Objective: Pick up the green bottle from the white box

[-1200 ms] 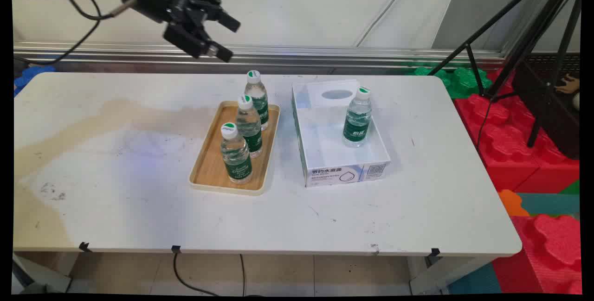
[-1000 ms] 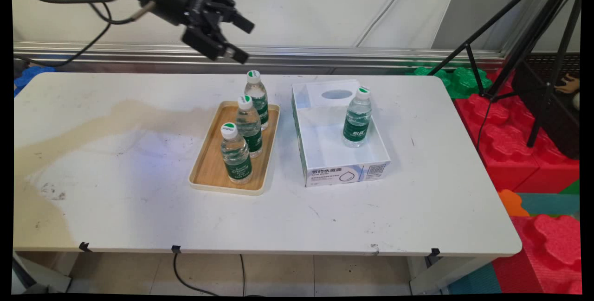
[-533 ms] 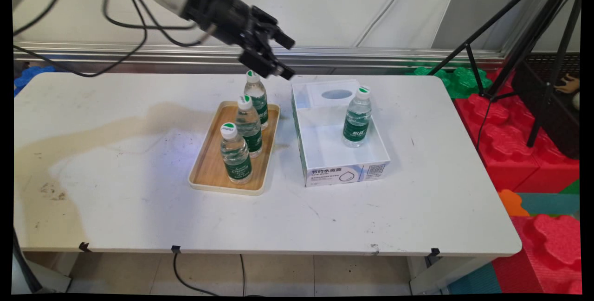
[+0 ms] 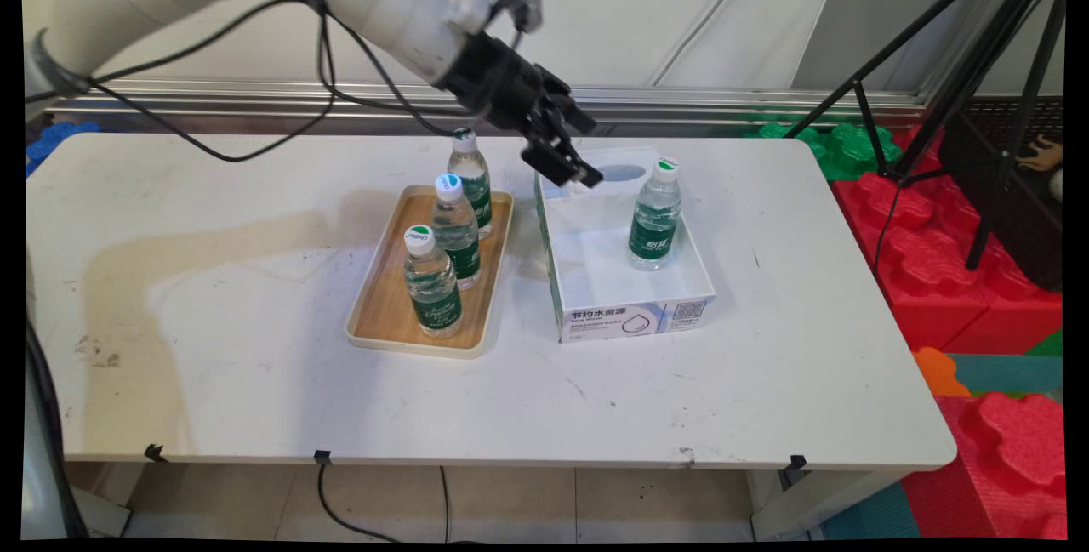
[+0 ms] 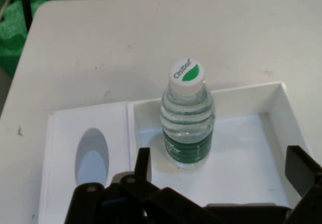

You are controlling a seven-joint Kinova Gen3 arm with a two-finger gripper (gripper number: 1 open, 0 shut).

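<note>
The gripper grabs the bottle by its ribbed upper body (image 4: 656, 205) next, to move the water bottle from the white box to the wooden tray (image 4: 388, 281).
My gripper (image 4: 589, 152) hangs open above the back left corner of a white open box (image 4: 634, 315), empty between the jaws. Inside the box stands one upright water bottle (image 4: 655, 216) with a white cap and green label, a short way right of the gripper. In the hand view the same bottle (image 5: 187, 118) stands ahead of the gripper (image 5: 221, 171), between the lines of the two fingers (image 5: 143, 164) but beyond them, not touched. The box's rim (image 5: 244, 89) frames it, and a flap with an oval hole (image 5: 93, 156) lies to the left.
Left of the box a wooden tray (image 4: 384, 315) holds three upright water bottles (image 4: 434, 284) (image 4: 457, 233) (image 4: 470, 176). A black tripod (image 4: 978, 67) and red foam blocks (image 4: 953, 280) stand off the table's right end, with green foam blocks (image 4: 842, 148) behind.
The arm has swung right and down, from high over the table's back left, past the tray's rear bottle, to the box's back left corner. The gripper stayed open.
</note>
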